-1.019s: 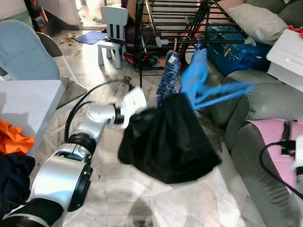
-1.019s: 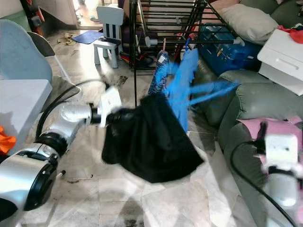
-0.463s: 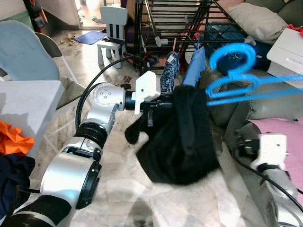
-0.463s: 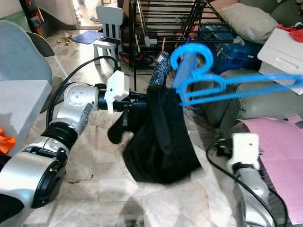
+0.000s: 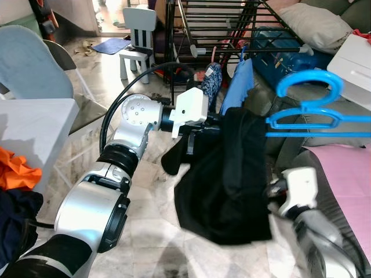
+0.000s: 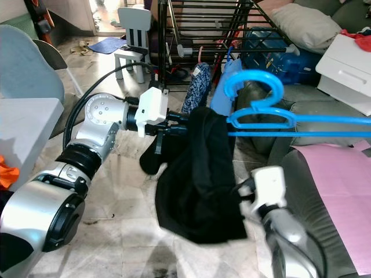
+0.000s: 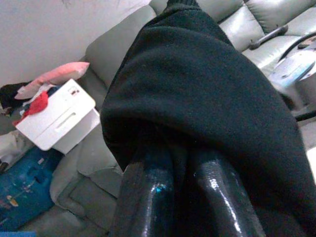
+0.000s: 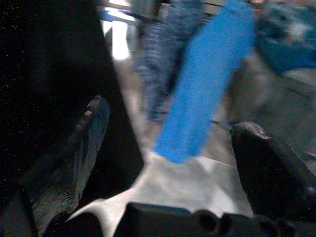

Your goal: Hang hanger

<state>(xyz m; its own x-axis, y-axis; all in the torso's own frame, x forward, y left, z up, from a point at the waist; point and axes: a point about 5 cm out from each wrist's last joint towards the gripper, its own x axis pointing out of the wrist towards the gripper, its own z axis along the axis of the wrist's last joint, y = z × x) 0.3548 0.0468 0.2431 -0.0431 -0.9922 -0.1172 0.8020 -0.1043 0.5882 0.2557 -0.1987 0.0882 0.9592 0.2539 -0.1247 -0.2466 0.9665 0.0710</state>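
My right gripper grabs the black garment by its loose edge [image 5: 259,191] next, to fit the blue hanger [image 5: 313,111] inside for hanging.
A blue plastic hanger [image 5: 313,111] hangs level in the air, its hook [image 6: 255,87] up and its left end tucked into a black garment [image 5: 226,174]. My left gripper [image 5: 204,124] is shut on the top of that garment; in the left wrist view its two fingers [image 7: 148,197] lie close together under the black cloth. My right gripper [image 8: 170,118] is open, low beside the garment's right edge and below the hanger, its white wrist [image 5: 301,188] in front of the sofa. The black drying rack [image 5: 214,23] stands just beyond.
A blue cloth [image 5: 237,87] and a patterned cloth [image 5: 211,78] hang on the rack. A grey sofa [image 5: 324,133] with a pink sheet [image 5: 342,168] and a white box [image 5: 353,58] is on the right. A table [image 5: 35,121] with clothes stands left, a small chair [image 5: 138,35] behind.
My left gripper has lifted the black garment and hanger up and to the right, and the hanger has swung level. My right arm has come down from the right toward the garment.
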